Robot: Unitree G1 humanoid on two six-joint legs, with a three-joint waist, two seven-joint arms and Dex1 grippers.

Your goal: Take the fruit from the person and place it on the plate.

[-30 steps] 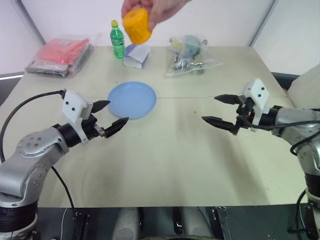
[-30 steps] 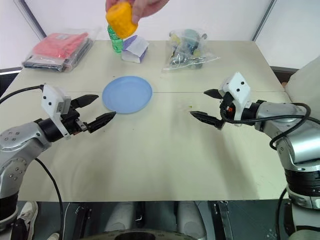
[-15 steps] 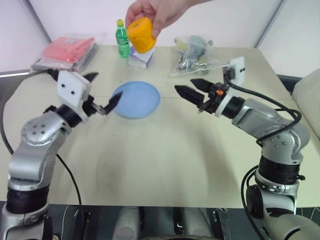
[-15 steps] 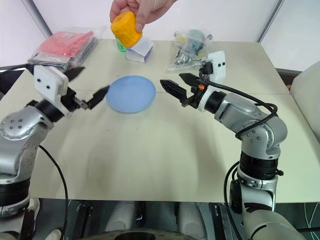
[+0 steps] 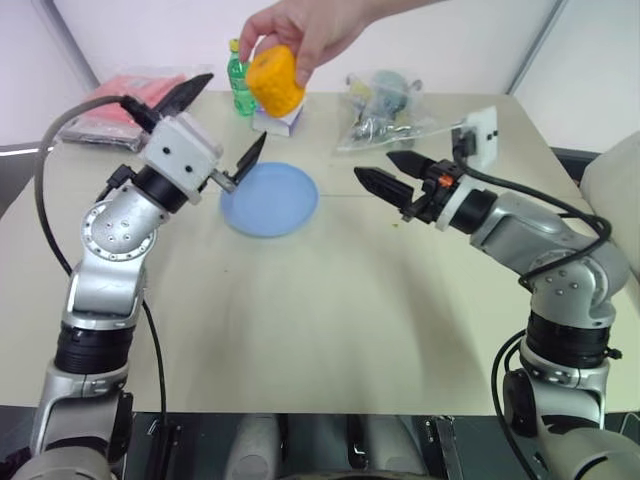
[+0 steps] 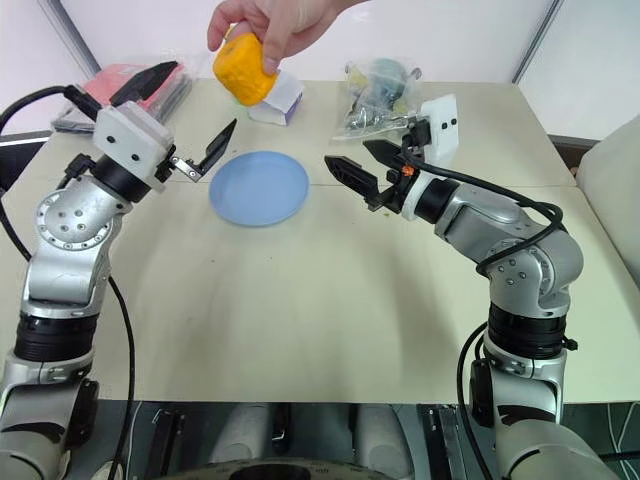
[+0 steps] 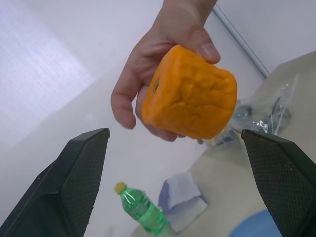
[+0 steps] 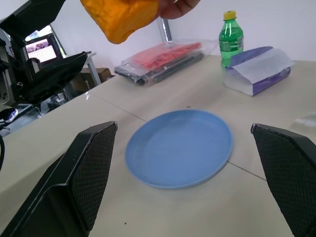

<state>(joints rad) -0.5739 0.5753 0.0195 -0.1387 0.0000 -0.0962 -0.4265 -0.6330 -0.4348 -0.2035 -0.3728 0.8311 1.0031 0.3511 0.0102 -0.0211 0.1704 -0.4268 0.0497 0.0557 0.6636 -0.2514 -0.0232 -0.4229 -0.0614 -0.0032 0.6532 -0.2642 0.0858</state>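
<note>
My left gripper isn't ready to close on the orange fruit yet and should move about 4 cm to the right, toward it, first. My fingers stop short of the fruit's near side, so they would miss if I closed now.
A person's hand (image 5: 310,30) holds the yellow-orange fruit (image 5: 274,82) in the air, above the far edge of the light blue plate (image 5: 268,198). My left gripper (image 5: 233,110) is raised just left of the fruit and stands open, touching nothing. In the left wrist view the fruit (image 7: 190,94) sits ahead, between its two fingers (image 7: 79,177). My right gripper (image 5: 376,165) hovers open and empty just right of the plate, pointing towards it. The right wrist view has the plate (image 8: 180,148) between that gripper's fingers (image 8: 94,163), with the fruit (image 8: 121,17) above.
At the back of the beige table (image 5: 330,320) stand a green bottle (image 5: 237,75), a purple-and-white tissue pack (image 5: 278,118), red packets in plastic (image 5: 120,95) and a clear bag of small items (image 5: 385,105).
My left gripper has risen and rolled, coming up beside the fruit, still open. The right gripper swung left to the plate's side, then held still. The hand keeps hold of the fruit.
</note>
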